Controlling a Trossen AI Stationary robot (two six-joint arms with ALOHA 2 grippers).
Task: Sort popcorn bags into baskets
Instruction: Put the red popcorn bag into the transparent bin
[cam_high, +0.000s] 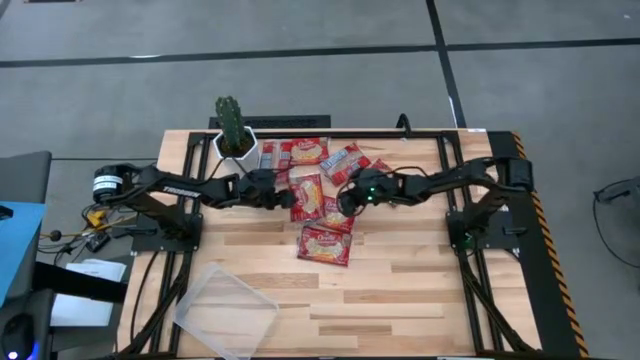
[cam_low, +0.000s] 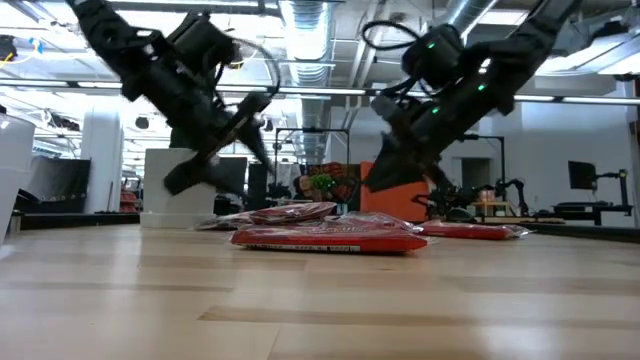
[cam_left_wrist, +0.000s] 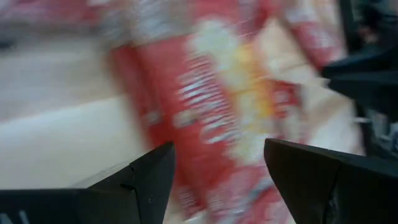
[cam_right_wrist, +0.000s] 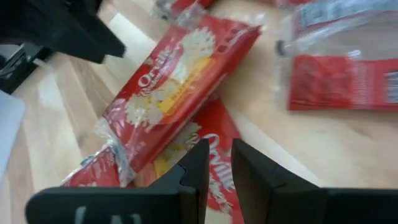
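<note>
The red popcorn bag needs to be sorted into the clear basket, so the left gripper should grab the bag next by its narrow end (cam_left_wrist: 230, 199).
Several red popcorn bags (cam_high: 320, 160) lie flat in a loose pile at the table's far middle, and the nearest bag (cam_high: 325, 243) touches the others. My left gripper (cam_high: 280, 190) hovers open at the pile's left side. A blurred red bag (cam_left_wrist: 217, 99) shows ahead between its fingers (cam_left_wrist: 149, 180). My right gripper (cam_high: 345, 203) is partly open and hovers over the pile's right side, above overlapping bags (cam_right_wrist: 180, 87). In the low view both grippers (cam_low: 185, 175) (cam_low: 385, 180) stand above the bags (cam_low: 330, 238). The clear tray (cam_high: 225, 310) rests at the table's near left.
A cactus in a white pot (cam_high: 235, 140) stands at the far edge, just left of the pile and close behind my left arm. Bare wooden table (cam_high: 400, 290) lies between the pile and the near edge, right of the tray.
</note>
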